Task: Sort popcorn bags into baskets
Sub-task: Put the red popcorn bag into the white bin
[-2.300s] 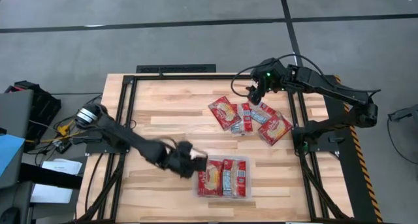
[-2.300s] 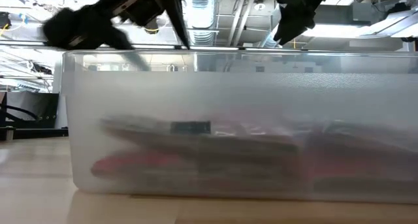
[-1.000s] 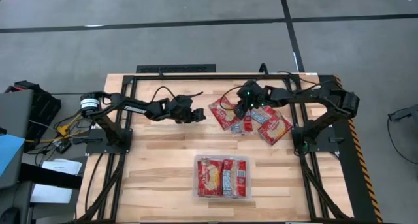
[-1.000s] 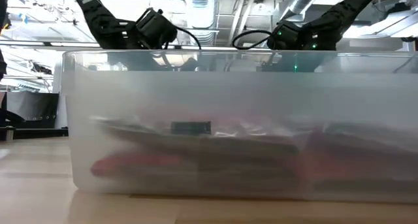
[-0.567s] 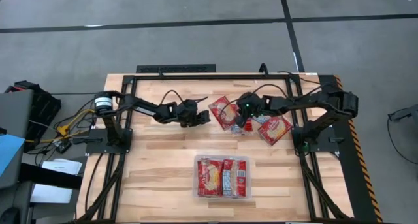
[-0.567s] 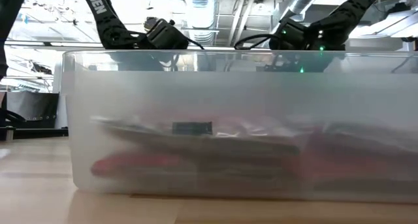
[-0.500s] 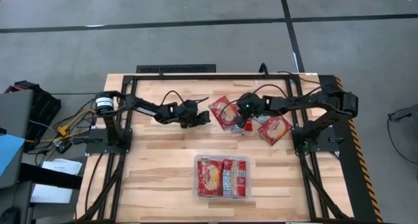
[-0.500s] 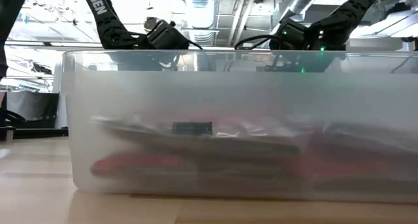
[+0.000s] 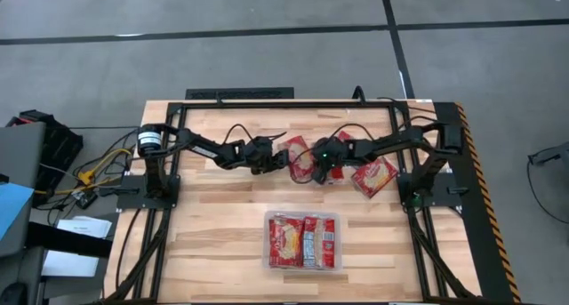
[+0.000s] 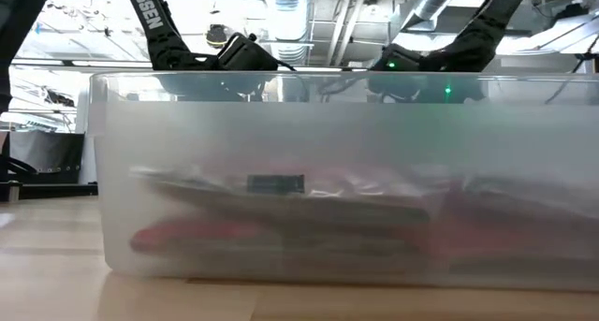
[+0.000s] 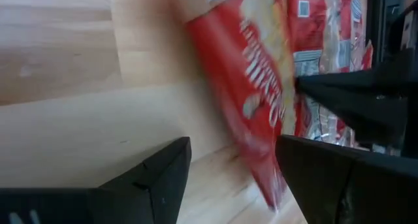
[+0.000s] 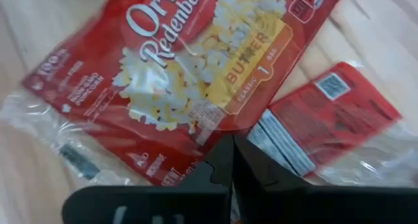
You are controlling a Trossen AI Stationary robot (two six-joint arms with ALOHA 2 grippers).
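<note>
My left gripper grabs the popcorn bag by its long edge (image 11: 235, 119) beside the brand lettering next, to sort it into the clear basket.
Three red popcorn bags lie at the table's far right; the leftmost, wide one (image 9: 298, 154) (image 12: 189, 67) is between my two grippers. My right gripper (image 9: 318, 161) (image 12: 230, 149) is shut at its right edge. My left gripper (image 9: 274, 156) (image 11: 232, 172) is open at the bag's left end, and the bag (image 11: 261, 100) reaches between its fingers; whether they touch it, I cannot tell. Two more bags (image 9: 342, 161) (image 9: 375, 173) lie to the right. The clear basket (image 9: 267, 243) (image 10: 103, 171) near the front edge holds flat red bags (image 9: 302, 241). My right gripper pinches the wide bag's long edge (image 12: 215, 129) between its two shut fingers, coming from the table's right and slanting down. The rest of the bag spreads out beyond the fingertips. How far the edge is off the wood cannot be told.
A narrow bag (image 12: 326, 119) lies right beside my right gripper's fingers. A black frame (image 9: 178, 163) runs along the table's edges. Bare wood (image 9: 222, 216) lies left of the basket. In the low view the basket's wall hides the table behind it.
My left gripper has gone toward the table's right edge, up to the leftmost bag. My right gripper has gone down, and a little toward the table's front edge, to that same bag's right edge.
</note>
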